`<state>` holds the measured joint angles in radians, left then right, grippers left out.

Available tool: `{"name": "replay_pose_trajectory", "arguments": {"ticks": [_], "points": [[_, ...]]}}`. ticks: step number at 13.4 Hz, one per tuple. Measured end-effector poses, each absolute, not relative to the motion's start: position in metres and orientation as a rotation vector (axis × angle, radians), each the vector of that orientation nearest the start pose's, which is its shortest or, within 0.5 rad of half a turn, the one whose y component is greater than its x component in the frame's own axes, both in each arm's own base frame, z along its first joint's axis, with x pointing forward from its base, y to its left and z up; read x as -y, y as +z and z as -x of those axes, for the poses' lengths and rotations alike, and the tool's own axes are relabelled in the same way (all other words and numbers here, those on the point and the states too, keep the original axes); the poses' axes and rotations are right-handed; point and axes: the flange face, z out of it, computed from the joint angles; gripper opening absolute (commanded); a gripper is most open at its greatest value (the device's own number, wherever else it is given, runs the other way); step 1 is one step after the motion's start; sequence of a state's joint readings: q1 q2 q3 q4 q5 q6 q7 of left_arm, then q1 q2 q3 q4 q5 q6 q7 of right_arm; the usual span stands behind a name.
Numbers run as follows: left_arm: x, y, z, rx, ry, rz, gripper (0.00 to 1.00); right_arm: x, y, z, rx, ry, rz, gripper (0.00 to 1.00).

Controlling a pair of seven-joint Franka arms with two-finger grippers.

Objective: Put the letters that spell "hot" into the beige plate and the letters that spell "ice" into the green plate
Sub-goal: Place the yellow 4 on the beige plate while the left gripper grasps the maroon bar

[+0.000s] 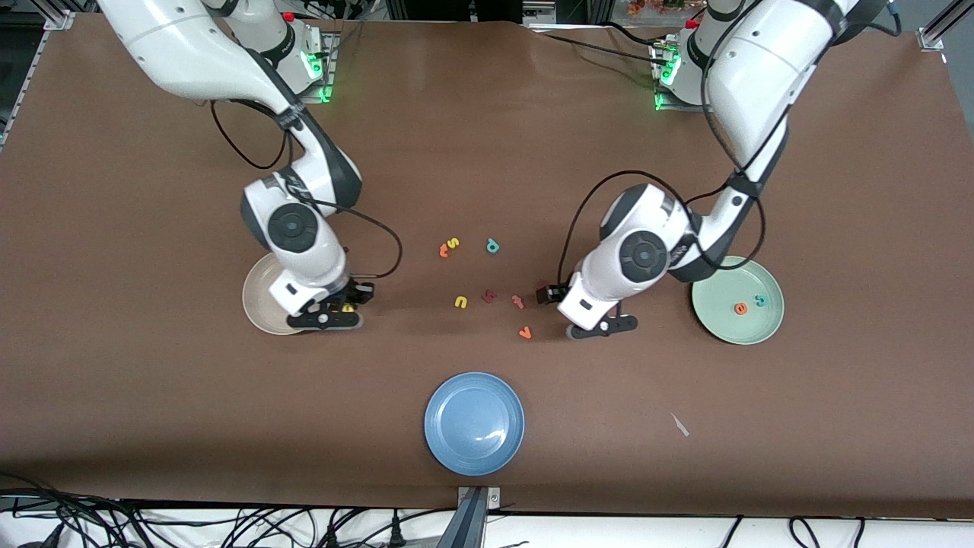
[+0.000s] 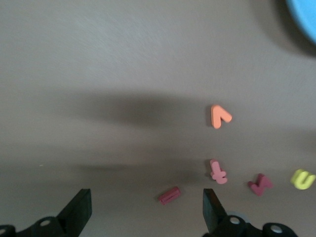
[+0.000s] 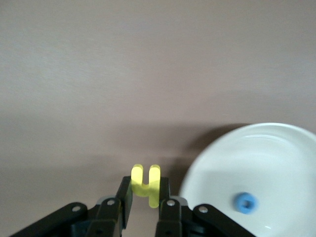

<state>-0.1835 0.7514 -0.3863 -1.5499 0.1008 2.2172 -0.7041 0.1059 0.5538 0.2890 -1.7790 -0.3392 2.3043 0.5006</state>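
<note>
My left gripper grabs the maroon i by its long straight sides next, to add it to the green plate (image 1: 719,323) for "ice".
My right gripper (image 1: 348,307) (image 3: 145,195) is shut on the yellow h (image 3: 145,183), over the table just beside the beige plate's (image 1: 257,301) (image 3: 276,148) rim. The blue o (image 3: 245,202) lies in that plate. My left gripper (image 1: 549,294) (image 2: 145,210) hangs open low over the table, with the maroon i (image 2: 169,195) lying flat between its fingers and touched by neither. The green plate (image 1: 719,323) holds the orange e (image 1: 740,308) and the teal c (image 1: 759,301). The bright orange t (image 1: 444,250) lies mid-table beside a yellow s (image 1: 453,243).
Loose letters lie mid-table: a teal one (image 1: 492,246), a yellow u (image 1: 460,302), a maroon angular one (image 1: 489,296), a pinkish t (image 1: 518,301) (image 2: 217,171) and an orange angular one (image 1: 525,332) (image 2: 218,116). A blue plate (image 1: 474,423) sits near the front edge.
</note>
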Motion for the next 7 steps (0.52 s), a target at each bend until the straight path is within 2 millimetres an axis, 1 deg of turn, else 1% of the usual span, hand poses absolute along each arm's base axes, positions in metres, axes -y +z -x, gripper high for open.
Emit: {"name": "replay_pose_trajectory", "arguments": {"ticks": [1,2,3,4,6,7], "points": [[0.345,0.219,-0.609,0.225,0.208,3.231,0.94,-0.215,0.262,-0.612,0.169,-0.055,3.237,0.17],[0.350,0.210,-0.604,0.192,0.212,3.217,0.94,-0.198,0.265,-0.605,0.184,-0.022,3.241,0.25],[0.354,0.201,-0.600,0.175,0.227,3.210,0.94,-0.185,0.264,-0.594,0.177,0.020,3.236,0.55],[0.360,0.194,-0.595,0.163,0.239,3.209,0.92,-0.178,0.261,-0.583,0.163,0.060,3.230,1.00],[0.373,0.180,-0.587,0.153,0.245,3.215,0.89,-0.173,0.258,-0.566,0.155,0.100,3.231,1.00],[0.379,0.173,-0.583,0.146,0.250,3.218,0.83,-0.172,0.257,-0.563,0.155,0.107,3.233,1.00]]}}
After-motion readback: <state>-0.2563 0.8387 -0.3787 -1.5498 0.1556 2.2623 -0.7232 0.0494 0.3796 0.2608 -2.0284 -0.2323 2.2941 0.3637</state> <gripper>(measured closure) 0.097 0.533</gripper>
